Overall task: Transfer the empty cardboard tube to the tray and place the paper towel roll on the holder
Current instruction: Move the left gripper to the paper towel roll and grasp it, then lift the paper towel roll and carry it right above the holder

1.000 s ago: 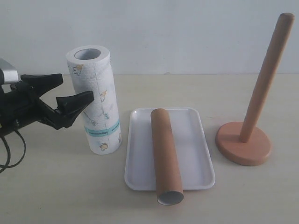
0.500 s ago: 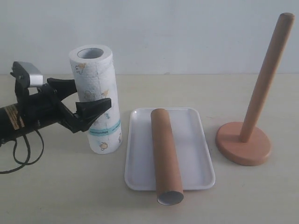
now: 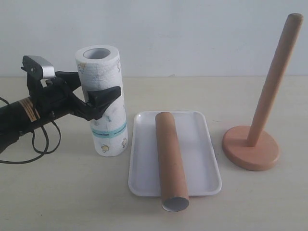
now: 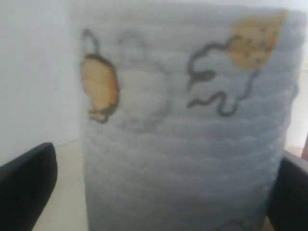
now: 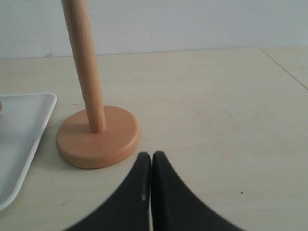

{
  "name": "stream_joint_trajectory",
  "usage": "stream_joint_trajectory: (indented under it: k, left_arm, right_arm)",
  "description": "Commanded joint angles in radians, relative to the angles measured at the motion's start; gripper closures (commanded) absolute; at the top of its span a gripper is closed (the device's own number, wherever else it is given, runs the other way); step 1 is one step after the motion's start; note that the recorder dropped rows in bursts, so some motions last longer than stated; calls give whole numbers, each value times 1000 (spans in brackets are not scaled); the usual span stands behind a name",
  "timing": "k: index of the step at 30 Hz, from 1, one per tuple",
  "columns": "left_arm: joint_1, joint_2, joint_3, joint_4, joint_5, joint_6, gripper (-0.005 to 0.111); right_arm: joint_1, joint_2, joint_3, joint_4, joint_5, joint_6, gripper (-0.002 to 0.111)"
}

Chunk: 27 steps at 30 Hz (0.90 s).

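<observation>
My left gripper next needs to close on the paper towel roll (image 3: 107,110), which stands tall and upright, to lift it. It will grab the roll by its upper half (image 3: 100,86).
The paper towel roll (image 3: 107,110) stands upright on the table, left of the tray (image 3: 204,144). My left gripper (image 3: 98,83) is open and straddles the roll's upper half, one finger in front and one behind. Up close the roll (image 4: 183,130) fills the left wrist view, with one black finger (image 4: 29,185) a little off it and the other at its far edge. The empty cardboard tube (image 3: 171,161) lies lengthwise on the tray, its near end past the rim. The holder (image 3: 251,147) stands at the right. My right gripper (image 5: 151,156) is shut and empty well short of the holder, out of the exterior view (image 5: 96,137).
The holder's tall pole (image 3: 276,77) leans slightly in the exterior view. A black cable (image 3: 33,149) trails from the left arm over the table. A corner of the tray (image 5: 24,125) shows in the right wrist view. A white wall runs behind the table.
My left gripper has advanced to the right and now has its open fingers round the roll. The roll has shifted slightly right. Tube, tray and holder have not moved.
</observation>
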Motion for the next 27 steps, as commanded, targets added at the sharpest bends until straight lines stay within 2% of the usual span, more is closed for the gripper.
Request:
stream_joint_trajectory:
  k: [1, 11, 19, 22, 25, 27]
  left_arm:
    - [-5, 3, -4, -46, -13, -10, -3]
    - [-5, 3, -4, 21, -13, -12, -3]
    - [-5, 3, -4, 33, -13, -86, -1]
    - [-5, 3, -4, 33, -13, -120, 13]
    - [-5, 3, -4, 33, -13, -150, 42]
    - [-5, 3, -4, 33, -13, -153, 65]
  right_arm:
    - [-5, -5, -1, 1, -2, 0, 108]
    - [-5, -5, -1, 1, -2, 0, 108]
    - [-5, -5, -1, 1, -2, 0, 108]
    - [-5, -5, -1, 1, -2, 0, 108]
    - [-5, -5, -1, 1, -2, 0, 108]
    - [-5, -5, -1, 1, -2, 0, 108]
